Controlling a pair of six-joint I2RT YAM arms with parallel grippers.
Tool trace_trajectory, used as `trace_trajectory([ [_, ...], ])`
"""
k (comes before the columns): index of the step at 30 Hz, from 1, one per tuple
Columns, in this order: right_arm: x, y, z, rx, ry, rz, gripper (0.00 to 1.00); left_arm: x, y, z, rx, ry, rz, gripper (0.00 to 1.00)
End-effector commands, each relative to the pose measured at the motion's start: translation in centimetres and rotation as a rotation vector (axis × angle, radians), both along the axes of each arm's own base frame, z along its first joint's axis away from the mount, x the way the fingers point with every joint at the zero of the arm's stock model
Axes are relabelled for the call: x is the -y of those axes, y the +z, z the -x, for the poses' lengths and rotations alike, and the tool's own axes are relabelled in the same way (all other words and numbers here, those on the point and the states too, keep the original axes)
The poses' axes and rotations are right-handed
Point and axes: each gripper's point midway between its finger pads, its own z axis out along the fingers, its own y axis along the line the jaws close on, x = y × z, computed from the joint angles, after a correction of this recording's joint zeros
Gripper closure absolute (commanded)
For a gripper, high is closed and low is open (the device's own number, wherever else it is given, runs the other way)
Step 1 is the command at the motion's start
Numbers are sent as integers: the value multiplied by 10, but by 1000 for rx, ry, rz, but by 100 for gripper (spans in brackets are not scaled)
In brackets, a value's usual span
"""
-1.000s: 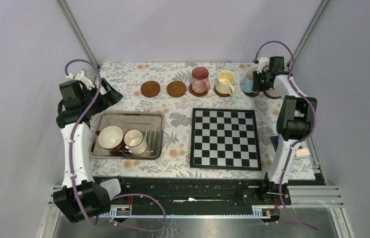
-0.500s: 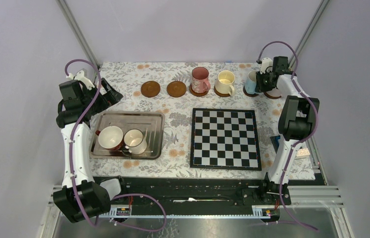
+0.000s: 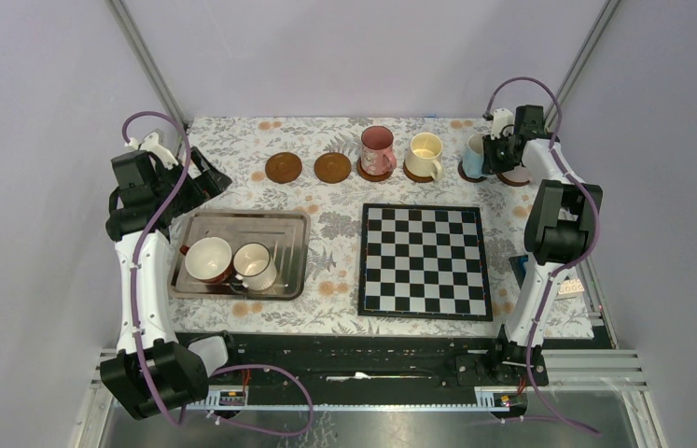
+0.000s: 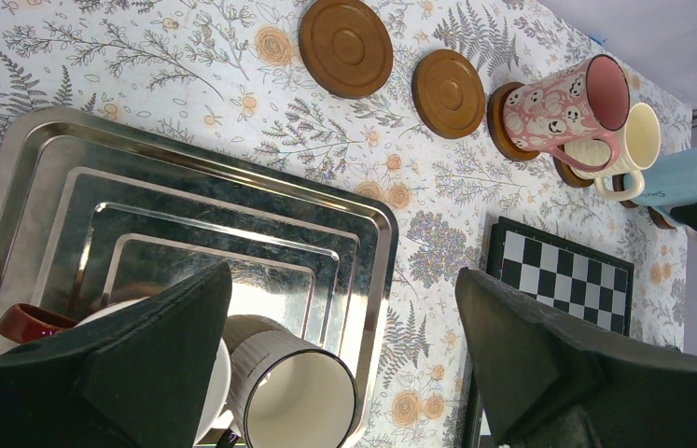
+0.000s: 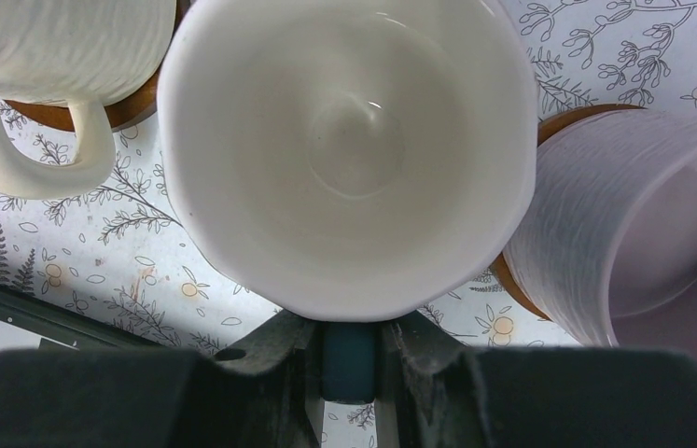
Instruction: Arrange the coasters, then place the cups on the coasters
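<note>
The light blue cup is upright and its coaster's edge shows below it, so it would end on that coaster. My right gripper releases the cup now.
Two bare brown coasters (image 3: pixel 284 167) (image 3: pixel 332 167) lie at the back of the table. The pink cup (image 3: pixel 378 149) and the cream cup (image 3: pixel 425 155) each stand on a coaster. My right gripper (image 5: pixel 351 341) is shut on the dark blue handle (image 5: pixel 351 359) of the light blue cup (image 5: pixel 349 159), which is over a coaster (image 3: pixel 464 174); whether it touches I cannot tell. The lilac cup (image 5: pixel 643 224) stands on its coaster (image 5: pixel 576 118) just to the right. The dark-red cup (image 3: pixel 207 259) and white cup (image 3: pixel 254 266) sit in the tray. My left gripper (image 4: pixel 341 280) hangs open above that tray.
The metal tray (image 3: pixel 288 224) lies at the front left. A black-and-white chessboard (image 3: pixel 424 261) lies at the front right. The floral cloth (image 3: pixel 326 215) covers the table between them.
My right gripper has shifted slightly to the right with the light blue cup in it. The left arm has not moved.
</note>
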Motion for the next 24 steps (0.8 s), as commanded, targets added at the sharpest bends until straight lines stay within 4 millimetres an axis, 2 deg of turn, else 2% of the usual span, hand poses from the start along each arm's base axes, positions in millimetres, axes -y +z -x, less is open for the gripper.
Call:
trace_trajectory([
  [1, 5, 37, -17, 97, 9, 8, 100, -3, 11, -7, 61, -10, -24, 1],
  [10, 6, 34, -17, 82, 5, 1, 85, -3, 12, -6, 64, -7, -26, 1],
  [18, 5, 25, -17, 77, 8, -8, 84, -3, 12, -6, 63, -8, -27, 1],
  [24, 1, 25, -18, 65, 14, -28, 77, -3, 12, -6, 62, -8, -27, 1],
])
